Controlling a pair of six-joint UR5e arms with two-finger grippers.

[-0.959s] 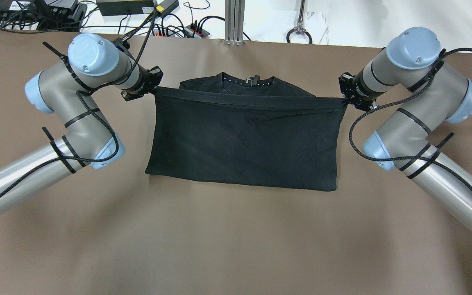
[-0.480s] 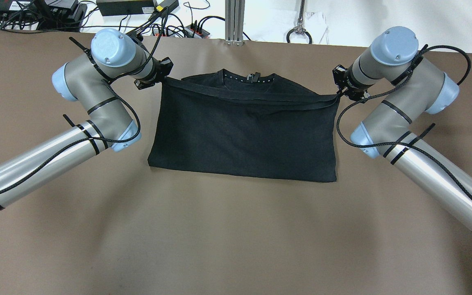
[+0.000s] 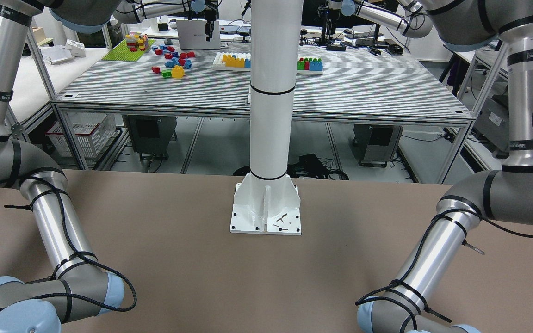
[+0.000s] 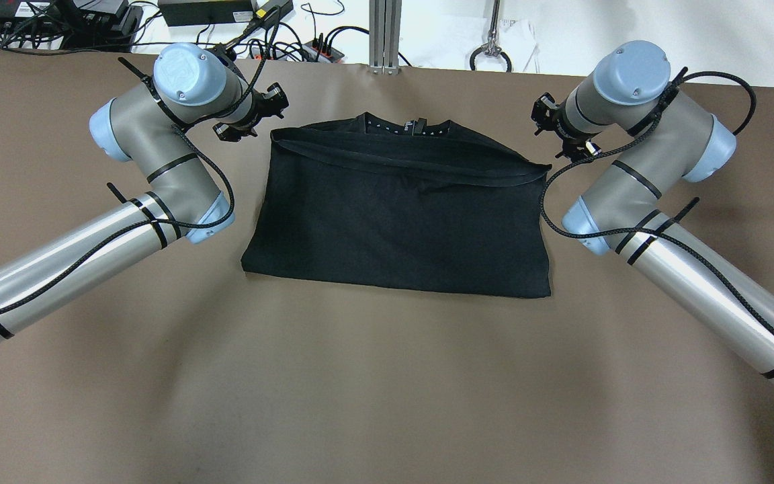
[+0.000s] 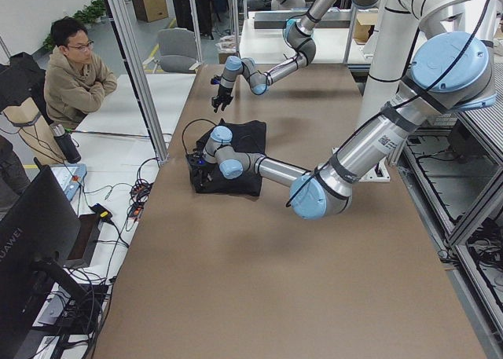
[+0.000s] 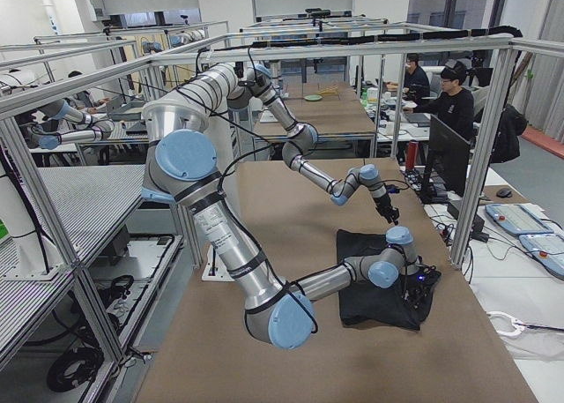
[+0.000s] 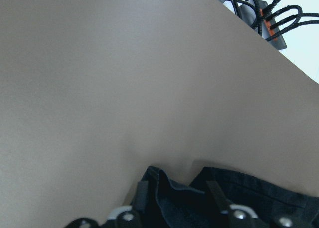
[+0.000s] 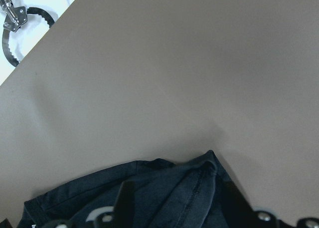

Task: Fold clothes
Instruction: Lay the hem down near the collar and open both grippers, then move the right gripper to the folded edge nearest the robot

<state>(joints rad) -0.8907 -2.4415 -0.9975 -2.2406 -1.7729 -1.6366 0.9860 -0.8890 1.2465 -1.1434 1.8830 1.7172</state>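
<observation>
Next, my left gripper should stay open and leave that raised corner [image 7: 167,188], since the garment already lies folded on the table and the hem no longer needs holding.
The black garment [image 4: 400,215] lies on the brown table, folded in half, its hem edge laid across just below the collar [image 4: 404,126]. My left gripper [image 4: 258,115] hovers open beside the garment's far left corner and holds nothing. My right gripper [image 4: 551,129] hovers open beside the far right corner, also empty. In the left wrist view the fingers [image 7: 141,193] stand apart over the fabric corner [image 7: 172,205]. In the right wrist view the fingers [image 8: 124,198] stand apart over the other corner [image 8: 192,175]. The garment also shows in the exterior left view [image 5: 240,156] and the exterior right view [image 6: 374,288].
The table [image 4: 387,376] is covered in brown paper. Cables and power strips [image 4: 293,47] lie beyond its far edge. A white pillar on a bolted base [image 3: 265,215] stands at the robot's side. Operators sit beyond the table's far edge [image 5: 75,76].
Both grippers carried the hem further toward the collar, then opened and let it drop onto the shirt. They now sit just off the garment's far corners.
</observation>
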